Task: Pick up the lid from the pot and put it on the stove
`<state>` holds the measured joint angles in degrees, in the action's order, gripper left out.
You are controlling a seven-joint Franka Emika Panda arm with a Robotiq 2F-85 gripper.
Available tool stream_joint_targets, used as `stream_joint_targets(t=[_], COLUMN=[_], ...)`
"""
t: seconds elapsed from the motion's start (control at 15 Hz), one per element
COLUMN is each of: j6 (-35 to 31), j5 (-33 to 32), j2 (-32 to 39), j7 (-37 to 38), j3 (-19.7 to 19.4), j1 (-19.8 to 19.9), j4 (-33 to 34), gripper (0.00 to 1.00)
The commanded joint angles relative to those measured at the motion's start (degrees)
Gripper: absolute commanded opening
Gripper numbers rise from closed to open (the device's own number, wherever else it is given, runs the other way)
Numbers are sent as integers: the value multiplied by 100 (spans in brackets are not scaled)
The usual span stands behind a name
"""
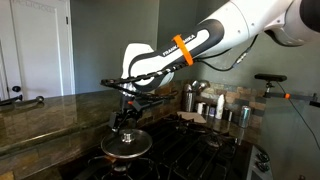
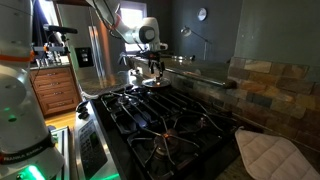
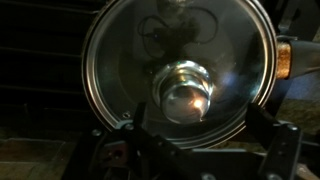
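I next need to grab the lid by its central knob [image 1: 127,136] with my gripper, so that I can lift the lid level off the pot and onto the stove.
The glass lid [image 3: 180,70] with its shiny rim and central knob [image 3: 188,92] lies on the dark pot [image 1: 125,154], which stands on the black stove [image 2: 160,120]. The lid also shows in both exterior views [image 1: 125,146] [image 2: 155,84]. The pot's brownish handle [image 3: 285,60] pokes out at the right of the wrist view. My gripper [image 3: 203,118] is open, hanging just above the lid with one finger on each side of the knob. It shows in both exterior views [image 1: 125,122] [image 2: 152,68]. I cannot tell whether the fingers touch the lid.
Tall steel canisters [image 1: 190,98] and a white bottle [image 1: 220,105] stand at the back of the stove. A stone countertop [image 1: 50,110] runs beside it. A quilted cloth [image 2: 268,155] lies at the near corner. Cast-iron grates [image 2: 150,115] cover the free burners.
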<state>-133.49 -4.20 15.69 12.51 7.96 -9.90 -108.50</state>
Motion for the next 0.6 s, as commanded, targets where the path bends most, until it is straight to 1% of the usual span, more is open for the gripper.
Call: stream_joint_targets(t=[0.0,0.2,0.27,0.33,0.4,0.47,0.53], j6=[107,150,161,180,202,231,259], j5=[-173,-225,-241,-259,-276,-270,-251], j2=[225,281,294,304,303,295,288], j7=[198,223,231,243,262,257,243], j3=[-112,-156,-168,-180,-192,-192,-190], j1=[-161,-199,-210,-219,-233,-237,-239], j4=[240,271,279,289,289,279,275], gripper=[100,100,91,87,88,93,94])
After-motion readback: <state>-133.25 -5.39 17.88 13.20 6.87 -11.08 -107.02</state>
